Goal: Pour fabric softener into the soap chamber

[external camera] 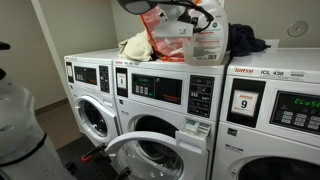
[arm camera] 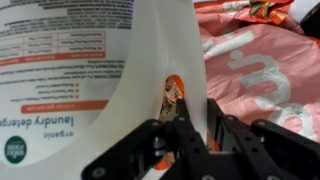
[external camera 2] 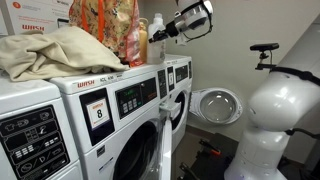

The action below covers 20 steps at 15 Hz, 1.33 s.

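I should release: the laundry detergent (external camera: 207,44) stands upright on the middle washer.
The laundry detergent (external camera: 207,44) is a whitish jug with a red-and-white label, standing on top of the middle washer. In the wrist view its label (arm camera: 70,60) fills the left and its white handle (arm camera: 196,95) runs between my fingers. My gripper (arm camera: 197,125) is shut on that handle, with one finger through the handle hole. The gripper shows above the washer top in both exterior views (external camera: 188,14) (external camera 2: 186,22), and the jug (external camera 2: 157,32) is partly hidden there. The soap chamber (external camera: 194,128) is a small white drawer, pulled out of the middle washer's front, below the jug.
An orange patterned bag (external camera: 163,38) (arm camera: 255,70) and a yellow-orange bottle (external camera 2: 140,42) stand right by the jug. Clothes lie on the washer tops (external camera: 135,45) (external camera 2: 55,52). The middle washer's round door (external camera: 148,155) hangs open below the drawer. A wall is close behind.
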### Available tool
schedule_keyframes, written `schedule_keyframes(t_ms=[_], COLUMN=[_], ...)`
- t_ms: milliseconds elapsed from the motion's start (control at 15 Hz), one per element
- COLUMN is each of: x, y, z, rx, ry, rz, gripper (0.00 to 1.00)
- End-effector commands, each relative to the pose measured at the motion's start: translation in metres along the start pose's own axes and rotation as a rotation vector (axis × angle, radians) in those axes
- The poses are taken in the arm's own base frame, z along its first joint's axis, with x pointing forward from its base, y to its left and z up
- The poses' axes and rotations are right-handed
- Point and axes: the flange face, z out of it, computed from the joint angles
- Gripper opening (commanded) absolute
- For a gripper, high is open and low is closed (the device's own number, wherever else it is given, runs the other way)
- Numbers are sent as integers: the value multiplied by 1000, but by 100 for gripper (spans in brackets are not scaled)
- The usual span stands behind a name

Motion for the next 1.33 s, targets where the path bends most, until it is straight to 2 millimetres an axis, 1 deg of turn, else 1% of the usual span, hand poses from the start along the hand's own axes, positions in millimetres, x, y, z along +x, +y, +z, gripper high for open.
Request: schedule_keyframes(t_ms=[0, 67, 133, 467, 533, 600, 1267], x=[18, 18, 19, 38, 38, 40, 51], y=[1, 1, 1, 2, 3, 3, -11], z=[-6, -6, -6, -11, -17, -17, -37], rx=[-31, -29, -29, -46, -46, -44, -32], ry=[44, 44, 47, 85, 89, 90, 39], rz=[-44, -44, -45, -85, -89, -91, -159], gripper=[48, 48, 51, 87, 96, 99, 100])
